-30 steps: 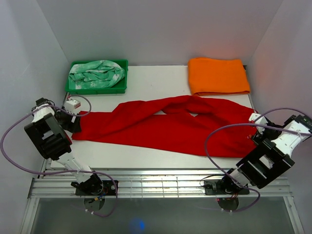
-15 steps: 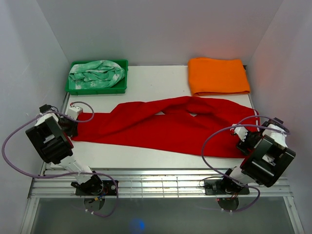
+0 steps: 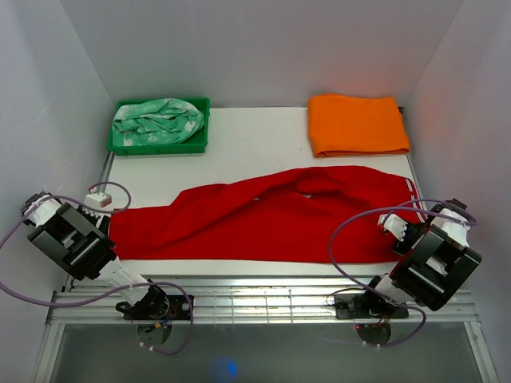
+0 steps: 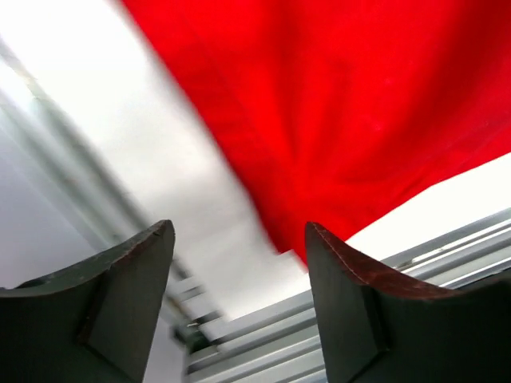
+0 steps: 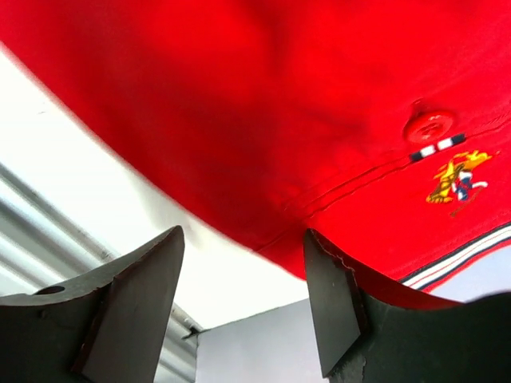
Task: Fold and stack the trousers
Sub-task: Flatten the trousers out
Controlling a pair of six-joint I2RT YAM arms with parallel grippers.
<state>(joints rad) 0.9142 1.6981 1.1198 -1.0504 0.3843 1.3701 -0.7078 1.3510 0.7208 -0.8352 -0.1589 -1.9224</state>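
The left gripper grabs the trousers between the long edges near the leg end next, to draw the leg outward and flat for folding.
The bright red trousers (image 3: 263, 215) lie stretched left to right across the white table, near its front edge, with the waist end at the right. My left gripper (image 3: 104, 214) is at their left end, with its jaws open and nothing between them (image 4: 237, 231); red cloth (image 4: 359, 104) lies just beyond the fingertips. My right gripper (image 3: 399, 231) is at the waist end, with its jaws open (image 5: 241, 235). The cloth (image 5: 279, 104), with a red button (image 5: 429, 125) and an embroidered logo (image 5: 457, 179), lies beyond its fingertips and touches its right finger.
A green tray (image 3: 201, 144) holding mint green and white patterned cloth (image 3: 156, 120) stands at the back left. A folded orange cloth (image 3: 357, 124) lies at the back right. Metal rails (image 3: 263, 299) run along the table's front edge. White walls enclose the sides and back.
The trousers have been dragged toward the front edge and a little left, and lie flatter. Both grippers moved toward the near edge with them; the left arm swung further left.
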